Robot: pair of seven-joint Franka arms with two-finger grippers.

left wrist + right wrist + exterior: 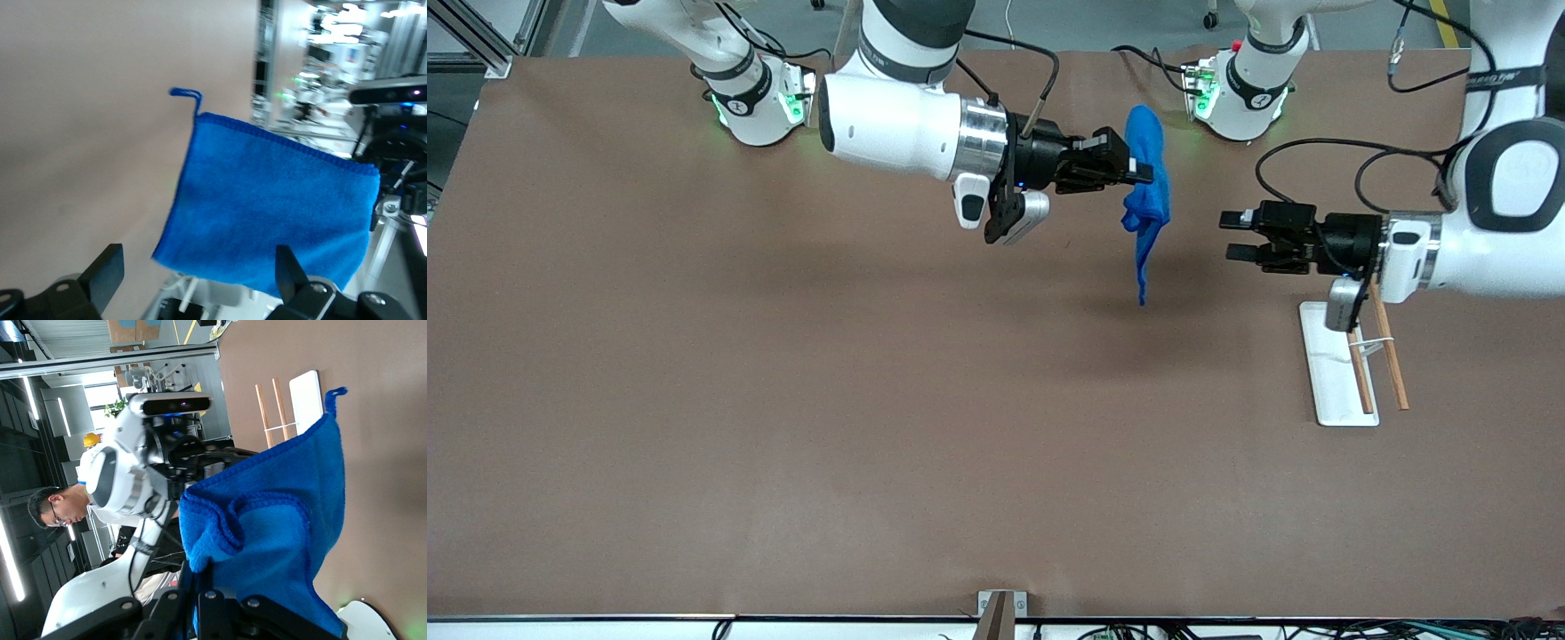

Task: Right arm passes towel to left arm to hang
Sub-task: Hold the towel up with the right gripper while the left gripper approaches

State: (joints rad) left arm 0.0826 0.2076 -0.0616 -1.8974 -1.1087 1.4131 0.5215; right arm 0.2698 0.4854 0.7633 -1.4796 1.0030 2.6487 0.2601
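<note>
Next, my left gripper picks up the towel [280, 213] by the plain corner of its looped edge [164, 251] to hang it on the wooden rods.
The blue towel [1149, 200] hangs in the air over the table, bunched at its top, with its loop [185, 93] at one corner. My right gripper [1138, 169] is shut on the towel's [280, 520] upper edge, and the cloth drapes down from the pinched fingers [207, 593]. My left gripper [1234, 236] faces the towel from the left arm's end, a short gap away, with its jaws open. In the left wrist view the towel [280, 213] spreads flat ahead of the open left gripper [199, 277], with nothing between the fingers [107, 273].
A white rack base [1334, 364] with two wooden rods [1392, 356] stands on the brown table under the left arm's wrist. It also shows as a rack [307, 400] in the right wrist view. A small bracket [1000, 609] sits at the table's near edge.
</note>
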